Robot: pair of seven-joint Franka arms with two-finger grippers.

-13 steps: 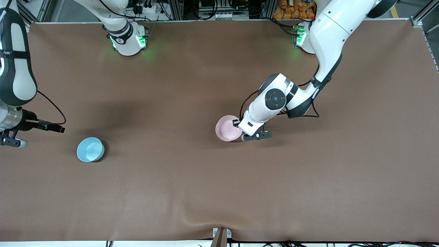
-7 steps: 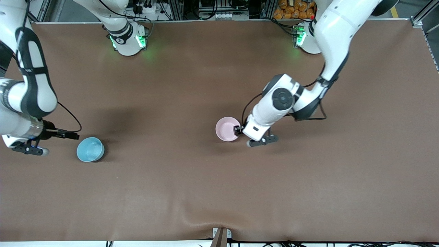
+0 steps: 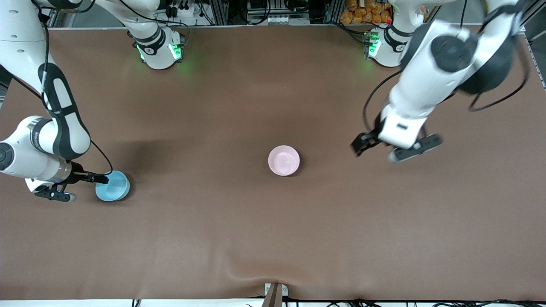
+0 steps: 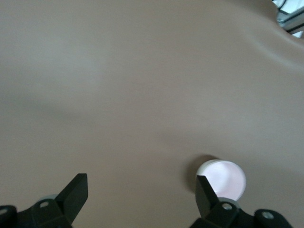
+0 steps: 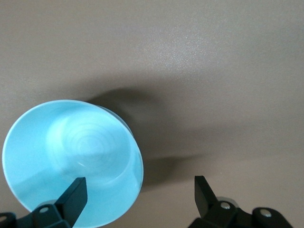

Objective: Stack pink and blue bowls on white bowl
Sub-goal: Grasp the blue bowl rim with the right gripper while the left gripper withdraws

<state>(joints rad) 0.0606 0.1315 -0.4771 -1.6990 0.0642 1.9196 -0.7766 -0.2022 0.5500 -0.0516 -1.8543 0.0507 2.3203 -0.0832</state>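
Observation:
I should grab the blue bowl by its rim [image 3: 123,175] [image 5: 135,194] next with my right gripper. Then I can stack it on the pink bowl.
The pink bowl [image 3: 283,160] stands upright in the middle of the table, and also shows as a pale bowl [image 4: 227,176] in the left wrist view. The white bowl is hidden. My left gripper [image 3: 361,145] hangs open and empty [image 4: 141,180] in the air over bare table, toward the left arm's end and apart from the pink bowl. The blue bowl [image 3: 113,186] sits toward the right arm's end. My right gripper [image 3: 99,179] is open [image 5: 138,185] and straddles the blue bowl's [image 5: 71,156] rim, one finger over its inside and one outside.
The brown table cover [image 3: 239,230] has a wrinkle near the front edge, above a small bracket [image 3: 275,293]. Both arm bases [image 3: 158,50] stand along the back edge. Cables and boxes lie past that edge.
My left gripper opened, let go of the pink bowl and lifted away toward the left arm's end. My right arm swung in to the blue bowl's rim.

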